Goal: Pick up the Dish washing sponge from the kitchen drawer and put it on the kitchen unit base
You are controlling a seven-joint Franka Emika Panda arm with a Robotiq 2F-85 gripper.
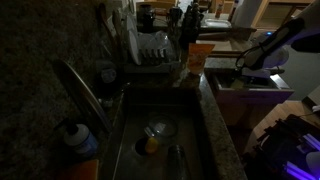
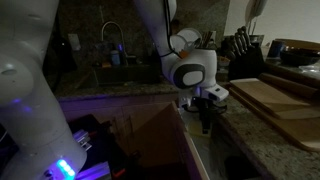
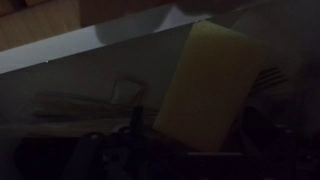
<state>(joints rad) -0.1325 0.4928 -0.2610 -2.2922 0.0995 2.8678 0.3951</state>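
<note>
The sponge (image 3: 205, 85) is between my gripper's open fingers, but the sponge's broad top shows below them, so my gripper should go lower before it closes.
The Dish washing sponge (image 3: 205, 85), a pale yellow block, lies in the pale inside of the kitchen drawer (image 3: 100, 65) in the wrist view. My gripper (image 3: 198, 140) hangs right over it, its dark fingers standing wide on either side of the sponge's near end, open. In both exterior views the gripper (image 2: 206, 118) (image 1: 243, 68) points down into the pulled-out drawer (image 1: 262, 88). The kitchen unit base shows as dark speckled stone (image 2: 262, 145) with a tan wooden slab (image 2: 275, 100) beside the drawer.
Cutlery (image 3: 70, 105) lies in the drawer left of the sponge, and a fork (image 3: 268, 75) to its right. A steel sink (image 1: 150, 125) with faucet (image 1: 82, 88), a dish rack (image 1: 150, 52) and an orange carton (image 1: 200, 55) stand nearby. A knife block (image 2: 245, 52) is behind the slab.
</note>
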